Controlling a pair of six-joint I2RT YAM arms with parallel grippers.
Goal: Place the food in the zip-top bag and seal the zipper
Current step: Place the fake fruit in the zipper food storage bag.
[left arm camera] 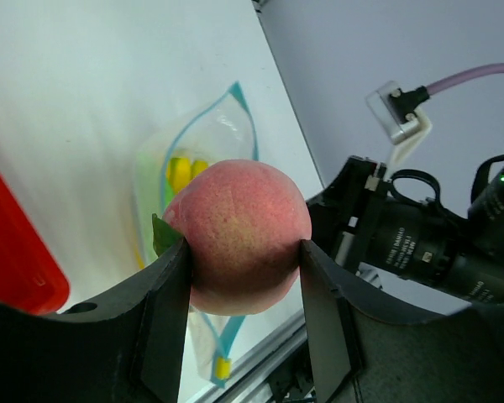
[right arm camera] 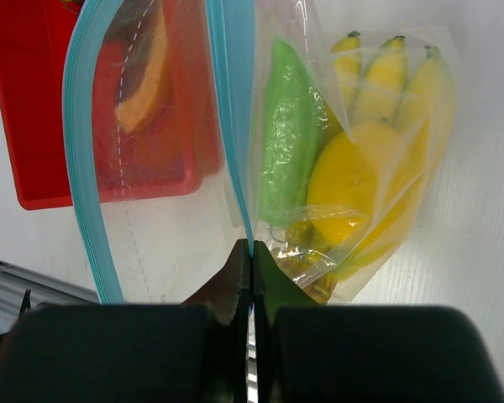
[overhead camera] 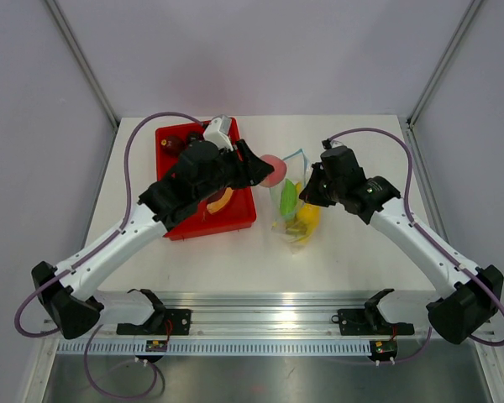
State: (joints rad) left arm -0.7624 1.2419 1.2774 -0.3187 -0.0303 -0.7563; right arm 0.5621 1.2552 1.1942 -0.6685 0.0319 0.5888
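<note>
The peach hangs short of the bag's opening, beside the free zipper side. My left gripper should stay closed on the peach (left arm camera: 239, 235) and move about 5 cm to the right and about 4 cm down first, then let go of it at that opening.
My left gripper (left arm camera: 244, 277) is shut on a pink-red peach (left arm camera: 239, 235), a piece of the food, held in the air just above the zip-top bag (overhead camera: 292, 208). The clear bag lies on the table with its mouth held apart. My right gripper (right arm camera: 251, 252) is shut on one side of the blue-teal zipper (right arm camera: 235, 101); the other side of the zipper (right arm camera: 80, 151) stands apart to the left. Inside the bag lie a green piece (right arm camera: 284, 143), a yellow citrus (right arm camera: 344, 185) and a banana bunch (right arm camera: 395, 75).
A red tray (overhead camera: 185, 228) sits left of the bag, under my left arm, with dark red fruits (overhead camera: 172, 144) at its far end and an orange papaya slice (right arm camera: 143, 92). The metal rail (overhead camera: 260, 317) runs along the near table edge.
</note>
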